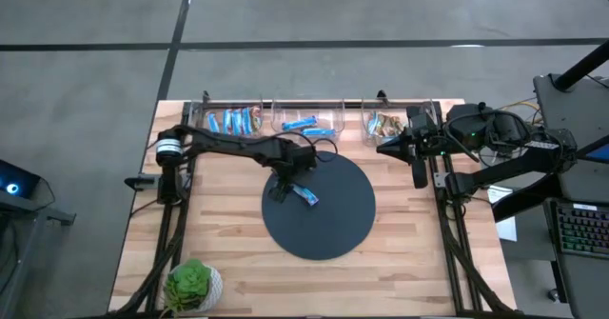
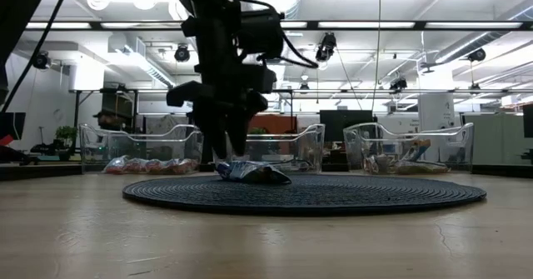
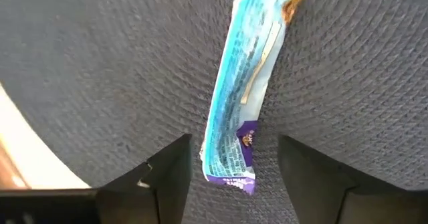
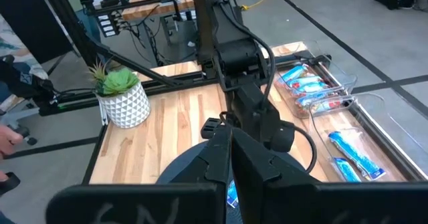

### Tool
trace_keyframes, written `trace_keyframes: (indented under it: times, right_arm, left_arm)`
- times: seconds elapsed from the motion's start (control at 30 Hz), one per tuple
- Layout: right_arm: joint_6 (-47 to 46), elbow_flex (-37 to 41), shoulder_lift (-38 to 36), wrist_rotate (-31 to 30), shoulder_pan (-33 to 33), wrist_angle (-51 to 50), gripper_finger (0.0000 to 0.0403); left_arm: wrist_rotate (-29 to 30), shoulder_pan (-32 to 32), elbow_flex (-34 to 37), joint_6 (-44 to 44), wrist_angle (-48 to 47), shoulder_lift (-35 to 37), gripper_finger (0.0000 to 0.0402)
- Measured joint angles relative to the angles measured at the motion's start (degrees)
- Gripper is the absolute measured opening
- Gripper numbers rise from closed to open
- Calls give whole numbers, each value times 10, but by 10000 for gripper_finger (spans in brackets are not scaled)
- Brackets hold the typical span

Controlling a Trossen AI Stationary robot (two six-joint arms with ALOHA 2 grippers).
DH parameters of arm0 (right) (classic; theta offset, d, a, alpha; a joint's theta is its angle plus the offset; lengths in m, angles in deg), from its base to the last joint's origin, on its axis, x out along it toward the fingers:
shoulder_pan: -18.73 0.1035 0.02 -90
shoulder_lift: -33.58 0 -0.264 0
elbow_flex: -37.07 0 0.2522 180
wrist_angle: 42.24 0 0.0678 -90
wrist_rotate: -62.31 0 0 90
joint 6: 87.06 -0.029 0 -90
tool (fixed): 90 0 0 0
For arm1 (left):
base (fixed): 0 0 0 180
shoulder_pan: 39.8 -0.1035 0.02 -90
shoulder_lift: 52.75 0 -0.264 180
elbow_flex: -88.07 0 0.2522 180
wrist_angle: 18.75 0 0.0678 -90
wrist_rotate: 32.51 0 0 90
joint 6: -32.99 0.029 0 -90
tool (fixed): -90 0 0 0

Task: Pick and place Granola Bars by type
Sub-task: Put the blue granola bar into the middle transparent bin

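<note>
I should next grab the granola bar with my left gripper by its end [image 3: 227,169] beside the purple patch, to put the bar in the bin of bright blue bars.
One bright blue granola bar [image 3: 244,83] lies flat on the dark round mat [image 1: 333,224], left of the mat's middle [image 1: 305,196]. My left gripper [image 3: 234,184] points steeply down over the bar's one end, open. Its two fingers stand on either side of that end, apart from the wrapper. In the low view the gripper [image 2: 226,150] hangs just above the bar [image 2: 250,173]. My right gripper [image 4: 231,157] is shut on nothing, raised at the table's right side near the far bins [image 1: 385,149]. More bars lie in the bins.
Three clear bins stand along the far edge. The left one [image 1: 233,121] holds blue bars with red and white, the middle one [image 1: 306,124] bright blue bars, the right one [image 1: 390,124] brown-tan bars. A potted plant [image 1: 193,286] stands at the near left corner.
</note>
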Motion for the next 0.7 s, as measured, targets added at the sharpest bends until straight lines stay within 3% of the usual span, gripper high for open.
trace_keyframes:
  times: [0.7]
  right_arm:
    - [0,2,0,-1,0,0,8]
  left_arm:
    - [1,-3,0,0,5,-51,200]
